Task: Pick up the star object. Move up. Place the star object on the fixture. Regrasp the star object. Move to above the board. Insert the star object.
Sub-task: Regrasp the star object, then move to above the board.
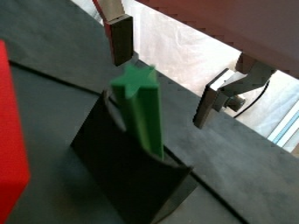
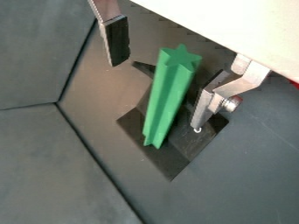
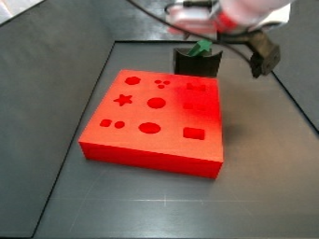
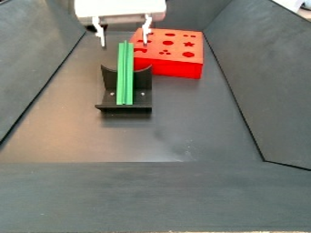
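Observation:
The dark fixture backs the lower part of the star object and leaves the upper part sticking out above it, so the robot's gripper should next grab the star object by its upper part (image 1: 138, 87).
The star object (image 4: 125, 77) is a long green prism with a star-shaped end. It stands tilted, leaning on the dark fixture (image 4: 125, 100), and also shows in both wrist views (image 1: 142, 109) (image 2: 167, 96). My gripper (image 4: 122, 38) is open just above it, with one finger (image 1: 119, 39) on each side of the star's top end and apart from it. Nothing is held. The red board (image 3: 156, 117) with shaped holes, a star hole among them, lies next to the fixture (image 3: 197, 63).
Dark sloping walls (image 4: 49, 73) enclose the dark floor. The red board (image 4: 176, 53) lies just beyond the fixture. A corner of the board (image 1: 10, 140) shows at the edge of a wrist view.

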